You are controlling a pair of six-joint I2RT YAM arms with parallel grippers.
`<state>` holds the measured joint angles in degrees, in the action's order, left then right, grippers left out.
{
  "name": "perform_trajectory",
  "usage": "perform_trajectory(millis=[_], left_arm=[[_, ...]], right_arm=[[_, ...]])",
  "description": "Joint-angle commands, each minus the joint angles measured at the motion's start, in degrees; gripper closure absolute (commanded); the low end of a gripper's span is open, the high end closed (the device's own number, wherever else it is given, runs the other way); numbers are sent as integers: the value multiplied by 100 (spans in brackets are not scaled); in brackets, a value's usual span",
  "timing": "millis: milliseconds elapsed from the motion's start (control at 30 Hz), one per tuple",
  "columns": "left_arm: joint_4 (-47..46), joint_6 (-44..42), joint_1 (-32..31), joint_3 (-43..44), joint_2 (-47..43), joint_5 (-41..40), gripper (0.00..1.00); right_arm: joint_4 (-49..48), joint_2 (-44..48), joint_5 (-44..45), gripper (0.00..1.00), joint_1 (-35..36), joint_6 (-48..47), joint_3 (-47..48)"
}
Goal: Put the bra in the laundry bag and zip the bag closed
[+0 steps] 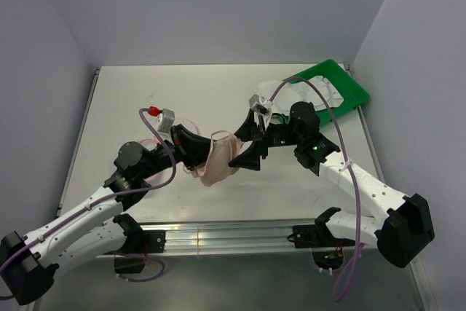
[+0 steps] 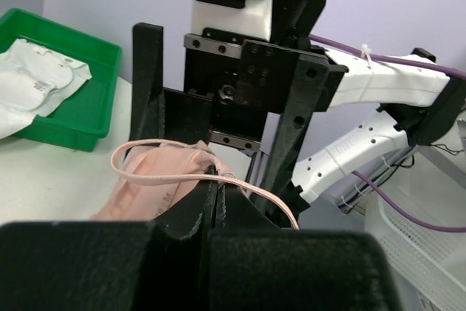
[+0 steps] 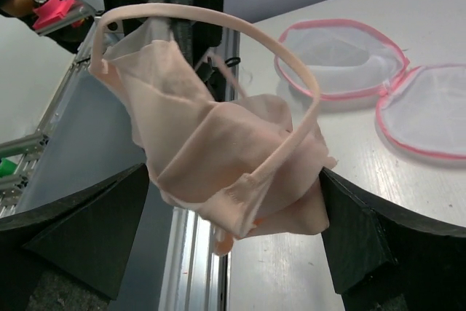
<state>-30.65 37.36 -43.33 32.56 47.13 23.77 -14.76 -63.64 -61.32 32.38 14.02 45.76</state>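
The left gripper will be needed to hold the laundry bag's rim, so the robot's right gripper should next grab the bra's hanging edge opposite the left gripper.
The pale pink bra hangs bunched above the table between the two grippers. My left gripper is shut on its upper edge; in the left wrist view the jaws are pinched on fabric with a strap looping over them. My right gripper is open, and in the right wrist view the bra hangs between its wide-spread fingers. The laundry bag, white mesh with a pink zipper rim, lies unzipped and spread open in two halves on the table beyond the bra. In the top view it is mostly hidden behind the left arm.
A green tray holding white cloth items stands at the back right corner, and also shows in the left wrist view. The table's front aluminium rail runs just below the bra. Purple cables loop over both arms.
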Motion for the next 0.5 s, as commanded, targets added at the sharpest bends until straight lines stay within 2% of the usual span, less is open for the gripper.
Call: perform_trajectory(millis=[0,167,333,467], left_arm=[[-239,96,-9,120,-195,356,100],[295,-36,-9,14,-599,42,100],[710,-256,-9,-21,-925,-329,100],[657,-282,-9,40,-856,-14,100]], right_arm=[[27,105,155,0,31,-243,241],[562,650,1172,0,-4,-435,179],[474,1431,1272,0,-30,-383,-110],[571,1539,1245,0,-39,-576,-111]])
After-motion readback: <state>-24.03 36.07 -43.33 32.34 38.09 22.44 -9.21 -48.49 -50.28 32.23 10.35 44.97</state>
